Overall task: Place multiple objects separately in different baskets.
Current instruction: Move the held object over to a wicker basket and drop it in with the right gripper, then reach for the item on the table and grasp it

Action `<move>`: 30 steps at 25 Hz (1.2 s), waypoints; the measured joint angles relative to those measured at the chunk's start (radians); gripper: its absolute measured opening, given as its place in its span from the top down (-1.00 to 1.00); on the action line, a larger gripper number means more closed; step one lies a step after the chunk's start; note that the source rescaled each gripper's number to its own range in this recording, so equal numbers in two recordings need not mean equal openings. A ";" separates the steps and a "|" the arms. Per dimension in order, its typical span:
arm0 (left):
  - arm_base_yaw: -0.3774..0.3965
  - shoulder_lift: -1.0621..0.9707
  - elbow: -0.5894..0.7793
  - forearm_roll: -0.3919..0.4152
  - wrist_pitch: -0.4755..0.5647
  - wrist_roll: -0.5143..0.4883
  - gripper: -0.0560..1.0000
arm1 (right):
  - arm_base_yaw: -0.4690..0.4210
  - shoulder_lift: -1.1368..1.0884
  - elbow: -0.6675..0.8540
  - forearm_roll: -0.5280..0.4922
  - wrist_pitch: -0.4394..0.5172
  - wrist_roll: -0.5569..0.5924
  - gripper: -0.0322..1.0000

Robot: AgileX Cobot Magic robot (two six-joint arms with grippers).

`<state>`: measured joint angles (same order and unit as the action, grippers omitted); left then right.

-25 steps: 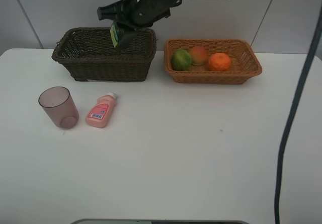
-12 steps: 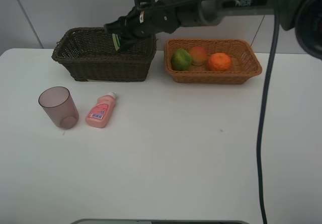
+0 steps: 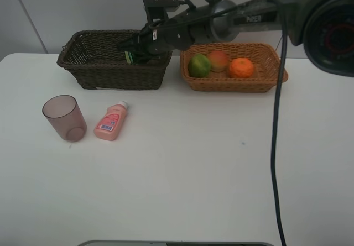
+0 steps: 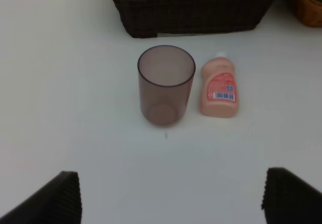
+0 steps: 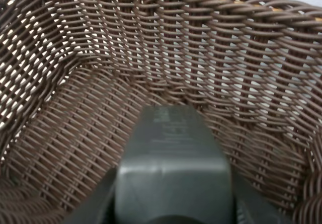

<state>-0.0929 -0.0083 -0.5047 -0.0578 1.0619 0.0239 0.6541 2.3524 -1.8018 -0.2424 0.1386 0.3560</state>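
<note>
The dark green bottle is below the dark brown basket's rim and would stay in the basket, so my right gripper opens now.
My right gripper (image 3: 136,51) reaches across into the dark brown basket (image 3: 110,76) and is shut on the dark green bottle (image 3: 128,57), low inside it. In the right wrist view the bottle (image 5: 171,173) sits between the fingers above the basket's woven floor (image 5: 85,128). The mauve cup (image 3: 64,118) stands upright on the table at the left, with the pink bottle (image 3: 112,121) lying beside it. The left wrist view shows the cup (image 4: 166,85) and pink bottle (image 4: 219,85) ahead of my open, empty left gripper (image 4: 178,204). The green-yellow fruit (image 3: 199,65), red-yellow fruit (image 3: 219,61) and orange (image 3: 241,68) lie in the light basket (image 3: 276,79).
The white table (image 3: 193,168) meets a pale wall behind the baskets. My right arm (image 3: 221,22) spans above the light basket, and its black cable (image 3: 275,146) hangs down at the right. The dark basket's front wall (image 4: 201,17) shows in the left wrist view.
My right gripper has sunk with the dark green bottle from above the dark basket's rim to inside it. The cup, pink bottle and fruits have not moved.
</note>
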 joint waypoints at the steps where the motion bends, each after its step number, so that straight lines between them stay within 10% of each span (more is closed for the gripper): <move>1: 0.000 0.000 0.000 0.000 0.000 0.000 -0.86 | -0.002 0.000 -0.001 0.000 -0.002 0.000 0.92; 5: 0.000 0.000 0.000 0.001 0.000 0.000 -0.86 | -0.009 0.000 -0.001 0.000 0.003 0.000 0.82; 13: 0.000 0.000 0.000 0.001 0.000 0.000 -0.86 | -0.009 -0.010 -0.002 0.032 -0.004 0.000 -0.23; 19: 0.000 0.000 0.000 0.001 0.000 0.000 -0.86 | -0.009 -0.075 -0.002 0.053 0.093 0.000 -0.30; 30: 0.000 0.000 0.000 0.001 0.000 0.000 -0.86 | -0.009 -0.243 -0.004 0.055 0.570 -0.066 -0.30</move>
<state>-0.0929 -0.0083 -0.5047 -0.0570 1.0619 0.0239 0.6448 2.1097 -1.8058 -0.1871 0.7087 0.2903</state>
